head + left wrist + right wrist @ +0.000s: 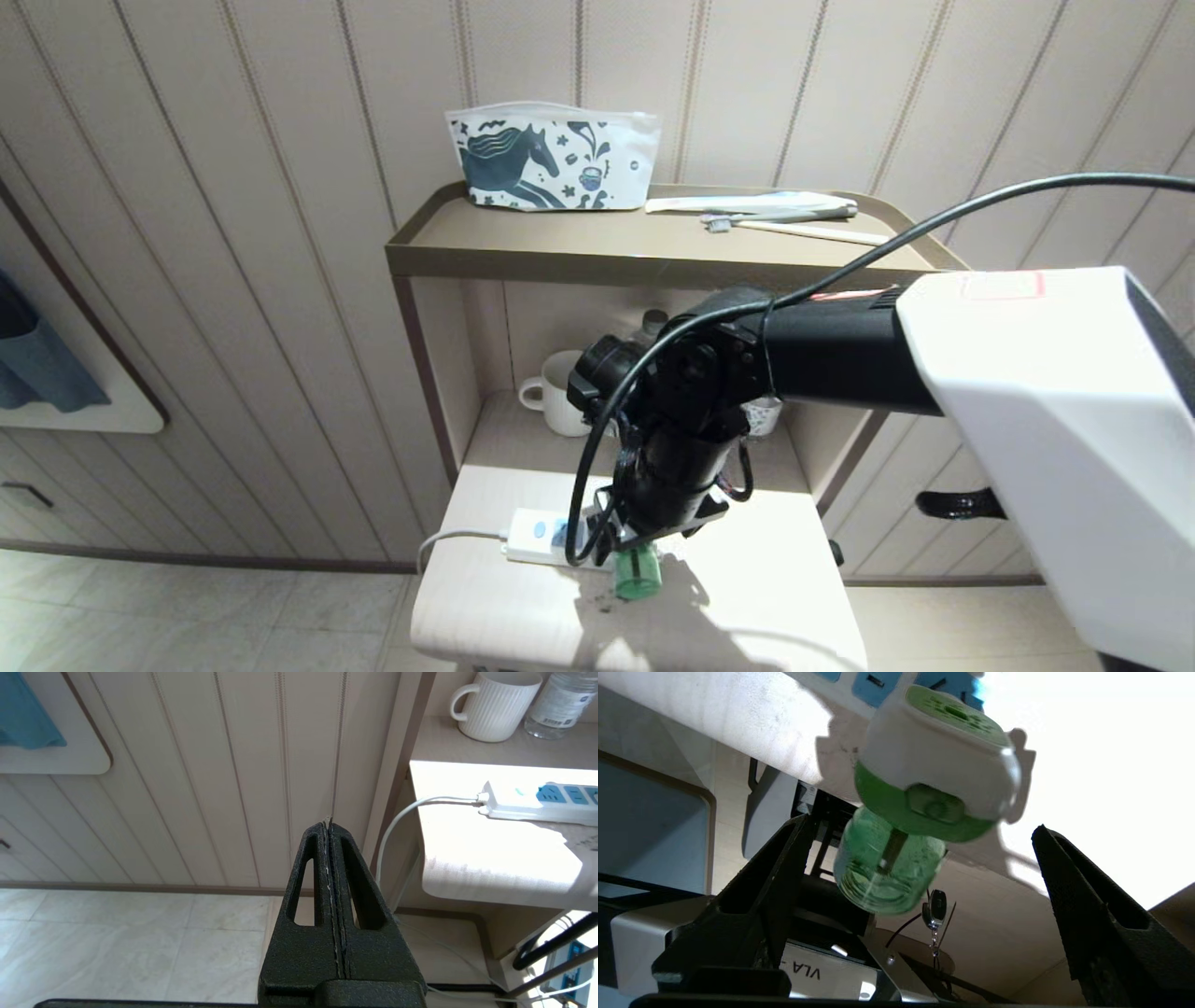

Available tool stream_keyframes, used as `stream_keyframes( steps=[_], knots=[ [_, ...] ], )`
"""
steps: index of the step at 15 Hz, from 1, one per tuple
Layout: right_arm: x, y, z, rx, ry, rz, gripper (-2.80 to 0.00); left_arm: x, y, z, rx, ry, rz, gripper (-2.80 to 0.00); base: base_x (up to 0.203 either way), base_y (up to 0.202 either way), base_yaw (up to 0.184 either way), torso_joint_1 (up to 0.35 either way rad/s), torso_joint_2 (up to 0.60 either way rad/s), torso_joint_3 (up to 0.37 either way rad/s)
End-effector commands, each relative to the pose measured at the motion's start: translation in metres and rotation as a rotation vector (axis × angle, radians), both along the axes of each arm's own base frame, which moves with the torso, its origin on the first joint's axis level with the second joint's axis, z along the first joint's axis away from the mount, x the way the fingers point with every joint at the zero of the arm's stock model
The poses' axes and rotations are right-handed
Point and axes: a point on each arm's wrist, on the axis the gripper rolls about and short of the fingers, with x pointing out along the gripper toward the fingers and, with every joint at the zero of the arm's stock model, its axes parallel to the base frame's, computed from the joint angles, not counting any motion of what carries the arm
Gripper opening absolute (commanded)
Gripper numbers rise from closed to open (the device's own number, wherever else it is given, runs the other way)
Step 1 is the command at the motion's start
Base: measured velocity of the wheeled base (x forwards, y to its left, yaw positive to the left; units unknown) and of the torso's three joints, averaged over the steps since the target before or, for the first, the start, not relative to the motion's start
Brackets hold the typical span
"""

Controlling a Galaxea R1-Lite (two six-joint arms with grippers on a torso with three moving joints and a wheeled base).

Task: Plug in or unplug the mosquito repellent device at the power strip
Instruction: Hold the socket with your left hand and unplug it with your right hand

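Observation:
I would miss the white-and-green head [936,767] if I closed my right gripper now, because its fingers stop short of the head. I should first lower them about 3 cm, then close on it.
The mosquito repellent device [934,760], with a white-and-green head and a green bottle [638,574], is plugged into the white power strip [540,536]. Its plug is hidden. My right gripper [922,823] hangs over it with its fingers [784,858] spread wide on either side, touching nothing. In the head view the right gripper [644,539] is mostly hidden under its own wrist. The strip [537,805] also shows in the left wrist view. My left gripper [328,823] is parked low, left of the table, shut and empty.
The strip lies on a small pale table [766,597] with rounded front corners. Behind it, a shelf niche holds a white mug [558,392] and a clear water bottle [558,702]. The shelf top carries a horse-print pouch [551,159] and a toothbrush [775,219].

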Motion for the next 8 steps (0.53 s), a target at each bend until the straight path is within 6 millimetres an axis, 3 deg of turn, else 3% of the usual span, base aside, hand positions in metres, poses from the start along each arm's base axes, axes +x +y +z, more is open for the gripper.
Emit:
stream_keyframes(
  steps=[1,8],
  knots=[
    [0.003,0.002,-0.01,-0.017,0.016,0.0,0.0,0.0,0.0,0.0,0.0,-0.002,-0.001,-2.8,0.0,0.0,0.0,0.0,0.0,0.0],
    [0.012,0.007,-0.021,-0.009,-0.012,0.015,0.0,0.0,0.0,0.0,0.0,0.0,0.001,-2.8,0.0,0.0,0.0,0.0,0.0,0.0]
  ],
)
